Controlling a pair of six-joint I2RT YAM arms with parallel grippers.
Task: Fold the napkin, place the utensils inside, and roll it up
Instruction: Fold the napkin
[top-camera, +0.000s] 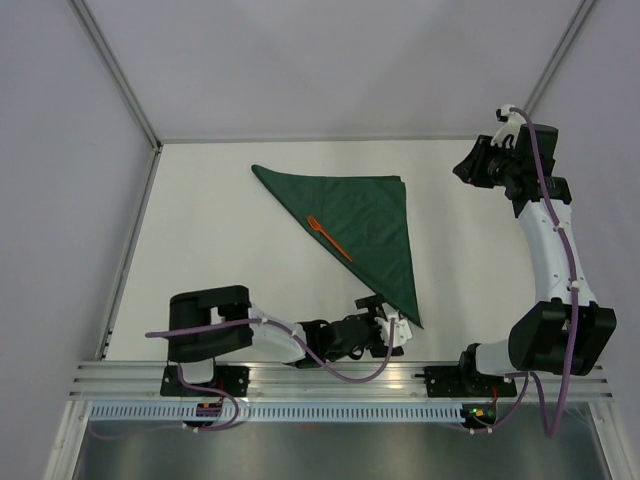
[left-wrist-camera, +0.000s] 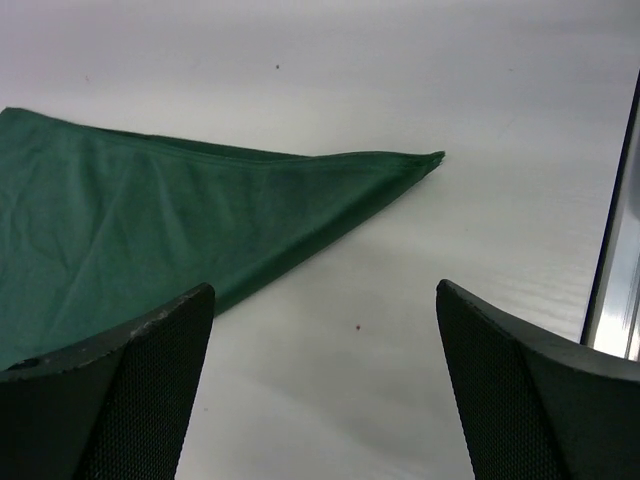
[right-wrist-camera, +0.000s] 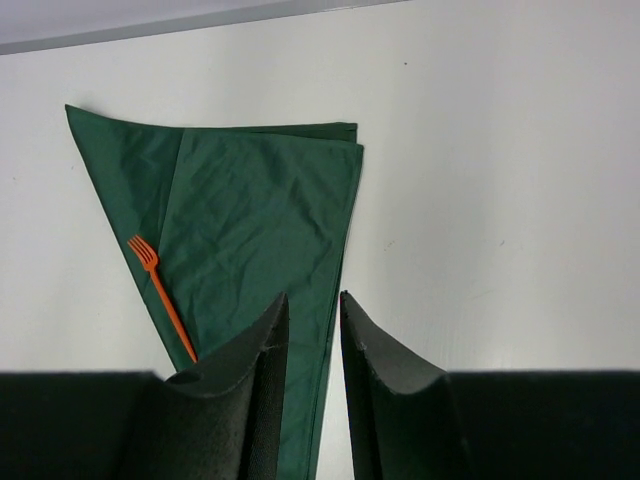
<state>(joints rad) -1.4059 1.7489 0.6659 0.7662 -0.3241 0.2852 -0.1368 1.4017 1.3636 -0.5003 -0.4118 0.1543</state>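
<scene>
The left gripper will next grab the napkin's sharp near corner (top-camera: 418, 321) by its tip, to fold the napkin (top-camera: 365, 220) over the fork.
The dark green napkin (top-camera: 365, 220) lies folded into a triangle on the white table, with its sharp near corner (left-wrist-camera: 432, 158) pointing at the front rail. An orange-red fork, the utensil (top-camera: 330, 238), rests on the cloth along its long left edge, tines toward the back. My left gripper (top-camera: 393, 320) sits low beside that near corner, open, with only bare table between its fingers (left-wrist-camera: 322, 292). The cloth (left-wrist-camera: 150, 220) lies just past the left finger. My right gripper (top-camera: 468, 168) hangs high at the far right, away from the napkin. Its jaws (right-wrist-camera: 312, 296) stand narrowly apart and hold nothing. From there the napkin (right-wrist-camera: 260, 210) and fork (right-wrist-camera: 165, 295) lie below.
An aluminium rail (top-camera: 330, 375) runs along the table's near edge, close behind the left gripper, and shows as a bright strip (left-wrist-camera: 615, 260) at the right. Pale walls with metal posts (top-camera: 120, 80) enclose the table on three sides.
</scene>
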